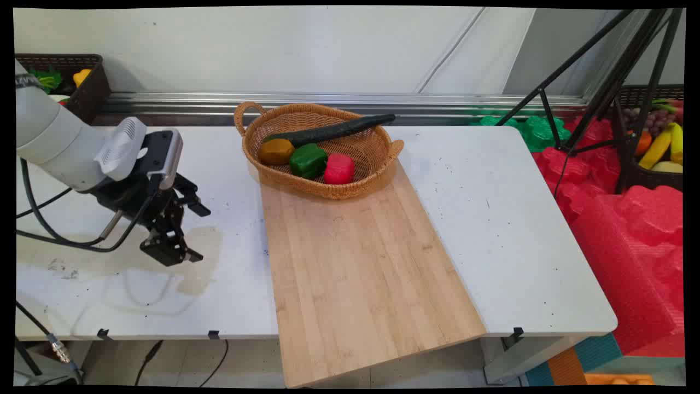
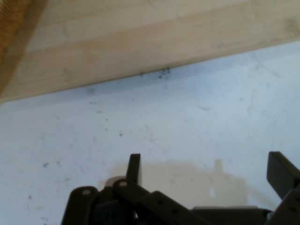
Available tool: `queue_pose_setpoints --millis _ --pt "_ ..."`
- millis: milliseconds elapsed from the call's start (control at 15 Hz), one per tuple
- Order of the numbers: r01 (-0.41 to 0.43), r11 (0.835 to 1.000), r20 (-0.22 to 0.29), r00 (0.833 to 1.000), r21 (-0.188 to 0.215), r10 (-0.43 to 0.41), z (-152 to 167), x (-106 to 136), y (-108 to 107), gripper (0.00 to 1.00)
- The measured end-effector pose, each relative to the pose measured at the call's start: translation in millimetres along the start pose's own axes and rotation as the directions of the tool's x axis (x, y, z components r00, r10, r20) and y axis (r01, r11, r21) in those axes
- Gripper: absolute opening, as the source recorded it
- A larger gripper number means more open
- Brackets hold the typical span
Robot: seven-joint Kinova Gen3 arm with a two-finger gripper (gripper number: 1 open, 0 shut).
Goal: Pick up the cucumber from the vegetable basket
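My gripper grabs the dark cucumber by the middle of its body (image 1: 321, 133) next. Then it lifts the cucumber out of the wicker basket (image 1: 377, 158).
My gripper (image 1: 198, 232) hangs open over the bare white table (image 1: 492, 219) on the left side, holding nothing. In the hand view its two black fingers (image 2: 135, 168) stand wide apart above the white surface, and the gripper (image 2: 208, 171) faces the long edge of the wooden board (image 2: 140, 42). The wooden board (image 1: 355, 257) lies down the table's middle, a short way right of the gripper. On the board's far end sits a wicker basket (image 1: 377, 158) holding a dark cucumber (image 1: 333, 130), a brown-orange fruit (image 1: 275, 151), a green pepper (image 1: 308, 160) and a red pepper (image 1: 339, 169).
A dark crate (image 1: 82, 76) with toy produce stands at the far left by the wall. A black tripod (image 1: 607, 82) stands right of the table, with red foam (image 1: 629, 219) and a basket of toy fruit (image 1: 656, 142) there. Black cables (image 1: 49, 230) hang from the arm.
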Motion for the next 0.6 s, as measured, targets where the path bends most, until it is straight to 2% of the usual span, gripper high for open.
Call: queue_pose_setpoints --millis 133,333,600 --pt "0.007 1.0 -0.014 1.0 0.017 -0.007 -2 2 -3 1.0" --pt "0.024 0.998 -0.062 0.998 0.054 -0.021 -8 10 -11 1.0" --pt "0.073 0.987 -0.198 0.979 0.14 -0.045 -27 33 -30 1.0"
